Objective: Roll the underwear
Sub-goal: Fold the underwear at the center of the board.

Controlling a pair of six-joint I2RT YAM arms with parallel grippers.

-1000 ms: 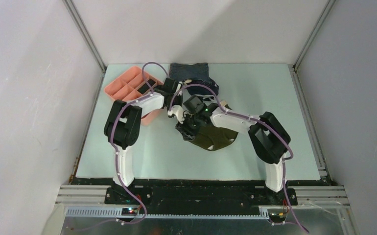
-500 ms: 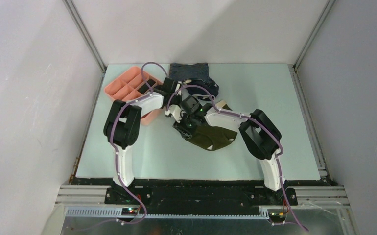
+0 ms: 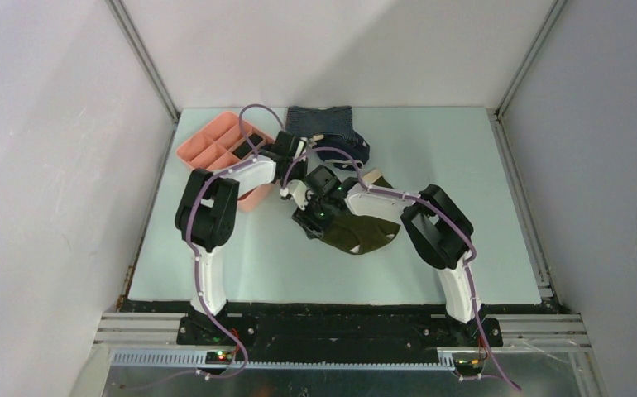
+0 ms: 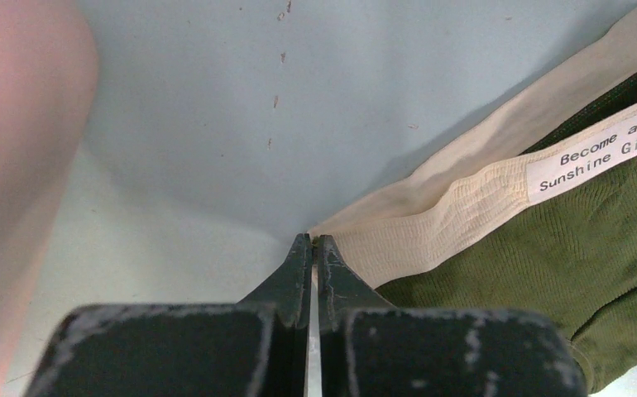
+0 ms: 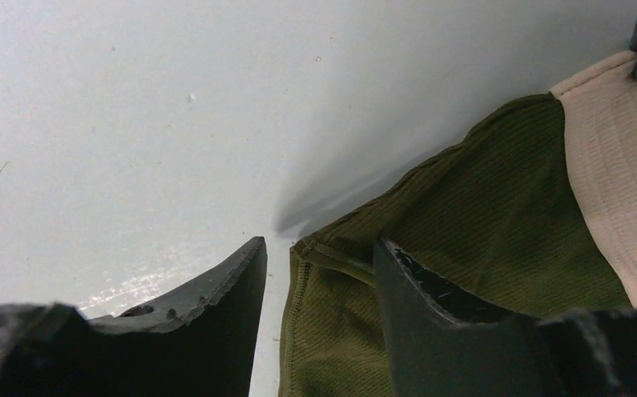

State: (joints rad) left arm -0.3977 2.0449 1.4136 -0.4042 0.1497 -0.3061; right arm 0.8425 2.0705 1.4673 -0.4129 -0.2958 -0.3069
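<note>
The olive hem's corner fold lies between the open fingers and closing now would catch it, so it is time for my right gripper to close.
The underwear (image 3: 363, 234) is a dark olive-green garment with a cream waistband, lying mid-table. My left gripper (image 3: 297, 196) is at its left end. In the left wrist view the jaws (image 4: 313, 241) are shut on the corner of the cream waistband (image 4: 464, 207), which looks slightly lifted, with a shadow under it. My right gripper (image 3: 311, 222) is just below it. In the right wrist view it (image 5: 319, 252) is open and straddles the olive hem (image 5: 464, 215), with one finger on the bare table and one over the cloth.
A pink compartment tray (image 3: 208, 149) stands at the back left, close to the left arm, and shows in the left wrist view (image 4: 9, 124). A blue-grey striped garment (image 3: 319, 122) and a navy garment (image 3: 355, 154) lie behind the grippers. Enclosure walls surround the table.
The right arm's elbow and wrist have shifted a little left and away. The underwear's left end has shifted slightly with the grippers. The left arm has barely moved.
</note>
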